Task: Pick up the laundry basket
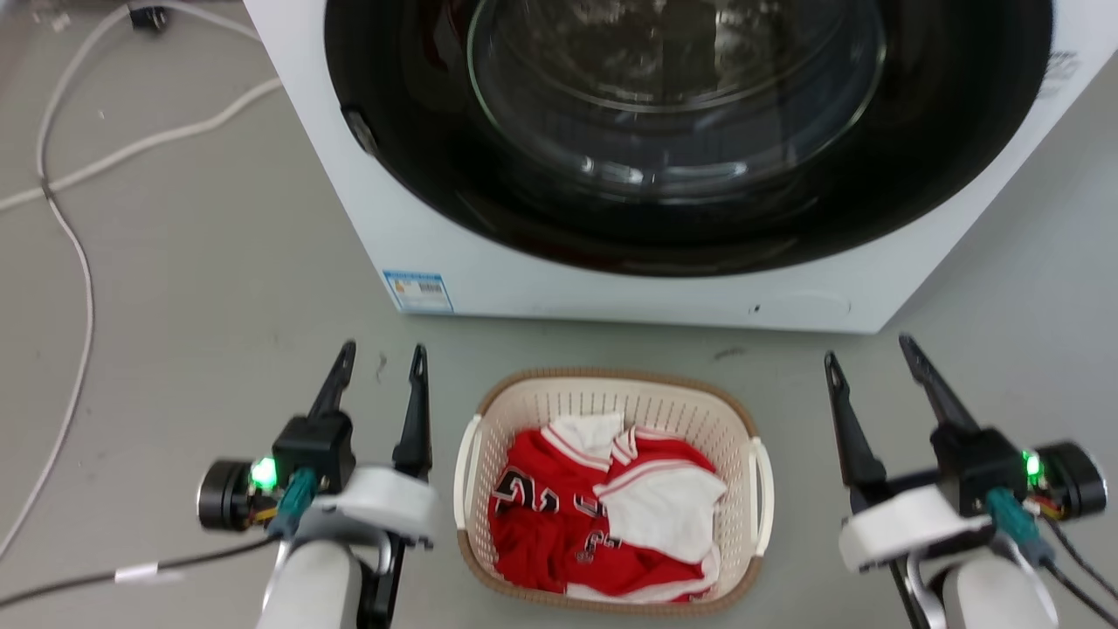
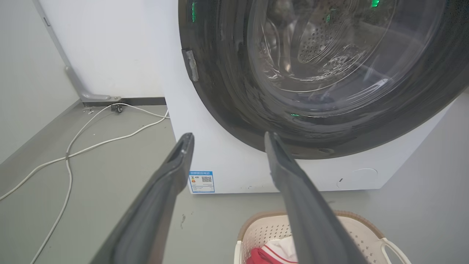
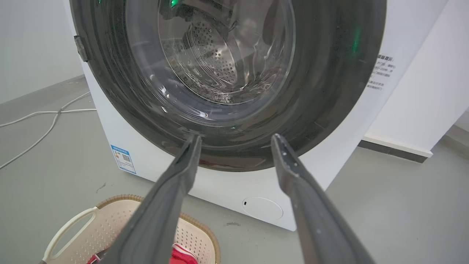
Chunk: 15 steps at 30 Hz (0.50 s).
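Observation:
Loose red and white clothes (image 1: 603, 515) lie inside the laundry basket, so I need to grab the basket next with both grippers by its two white side handles (image 1: 467, 473) to keep it level.
The laundry basket (image 1: 524, 411), cream-white with a brown woven-look rim and a white handle on each side, sits on the grey floor in front of the washing machine, holding red and white clothes (image 1: 603, 515). My left gripper (image 1: 382, 360) hovers just left of it, open and empty. To the basket's right, a little farther off, my right gripper (image 1: 872, 351) is open and empty too. The left wrist view catches the basket (image 2: 351, 234) at the bottom beside my open left gripper (image 2: 228, 138). The right wrist view has the basket (image 3: 102, 227) at lower left of my open right gripper (image 3: 236, 138).
A white front-loading washing machine (image 1: 611, 297) with a dark round door (image 1: 690, 131) stands right behind the basket. White cables (image 1: 79, 253) trail over the floor at the left. A white wall (image 3: 421, 102) rises to the machine's right.

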Available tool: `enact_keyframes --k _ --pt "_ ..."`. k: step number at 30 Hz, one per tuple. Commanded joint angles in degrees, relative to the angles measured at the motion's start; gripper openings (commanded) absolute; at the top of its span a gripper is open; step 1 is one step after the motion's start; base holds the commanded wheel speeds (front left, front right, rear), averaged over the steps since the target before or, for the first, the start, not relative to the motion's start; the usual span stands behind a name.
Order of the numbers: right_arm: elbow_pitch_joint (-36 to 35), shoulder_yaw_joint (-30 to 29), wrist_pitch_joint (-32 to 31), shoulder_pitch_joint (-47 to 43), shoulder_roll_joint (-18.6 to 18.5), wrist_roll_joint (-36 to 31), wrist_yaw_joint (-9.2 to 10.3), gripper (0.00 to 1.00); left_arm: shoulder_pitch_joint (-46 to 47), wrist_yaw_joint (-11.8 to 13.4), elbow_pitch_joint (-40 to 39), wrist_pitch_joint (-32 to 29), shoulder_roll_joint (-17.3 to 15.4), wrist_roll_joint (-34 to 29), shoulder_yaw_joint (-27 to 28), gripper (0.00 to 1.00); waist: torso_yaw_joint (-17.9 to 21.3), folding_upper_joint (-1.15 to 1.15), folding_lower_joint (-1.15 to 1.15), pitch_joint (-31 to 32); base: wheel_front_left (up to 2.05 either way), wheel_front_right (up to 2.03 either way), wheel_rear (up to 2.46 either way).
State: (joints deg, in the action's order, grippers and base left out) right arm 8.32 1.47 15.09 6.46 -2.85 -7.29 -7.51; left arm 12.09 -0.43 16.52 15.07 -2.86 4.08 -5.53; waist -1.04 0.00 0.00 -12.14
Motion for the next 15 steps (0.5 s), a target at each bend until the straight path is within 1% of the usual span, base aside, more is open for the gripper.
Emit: enact_keyframes --k 1,7,15 --pt "0.41 -0.02 0.13 1.66 -0.05 -0.39 0.04 1.00 1.51 -0.22 0.18 0.16 -0.10 -0.53 -0.06 1.00 -0.10 0.00 0.00 -3.75 0.00 0.00 0.00" --pt "7.82 0.36 0.13 9.90 -0.03 -2.67 0.04 1.00 9.65 -2.81 8.86 0.16 -0.92 -1.56 -0.16 1.00 0.31 0.00 0.00 -12.21 0.00 0.00 0.00" --pt "17.61 0.46 0.13 18.59 -0.03 -5.28 0.04 1.00 19.13 -4.86 20.48 0.16 -1.51 -1.50 -0.50 1.00 0.67 0.00 0.00 -21.00 0.00 0.00 0.00"
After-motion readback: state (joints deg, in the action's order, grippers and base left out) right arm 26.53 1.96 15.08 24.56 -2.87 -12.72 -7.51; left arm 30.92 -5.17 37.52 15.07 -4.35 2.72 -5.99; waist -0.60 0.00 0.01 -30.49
